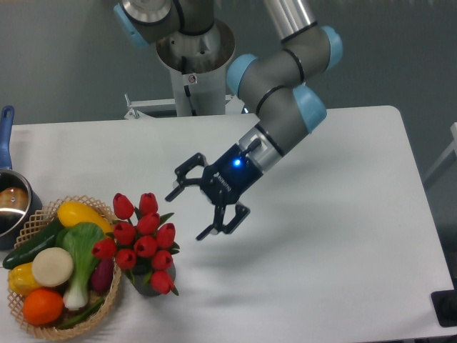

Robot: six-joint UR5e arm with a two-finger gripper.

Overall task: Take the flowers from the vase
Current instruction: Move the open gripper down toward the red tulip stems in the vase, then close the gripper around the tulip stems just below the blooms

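I should take the flowers out of the dark grey vase next, so my gripper should grab them by their stems, just below the red tulip heads.
The flowers, a bunch of red closed tulip heads with green leaves, stand upright in the vase, a short dark grey cylinder at the front left of the table. My gripper is open and empty. It hangs above the table just to the right of the flowers and points toward them, with its fingertips a short way from the tulip heads and not touching them.
A wicker basket with vegetables and fruit stands directly left of the vase, touching the bunch. A blue-handled metal pot sits at the left table edge. The arm's base column stands at the back.
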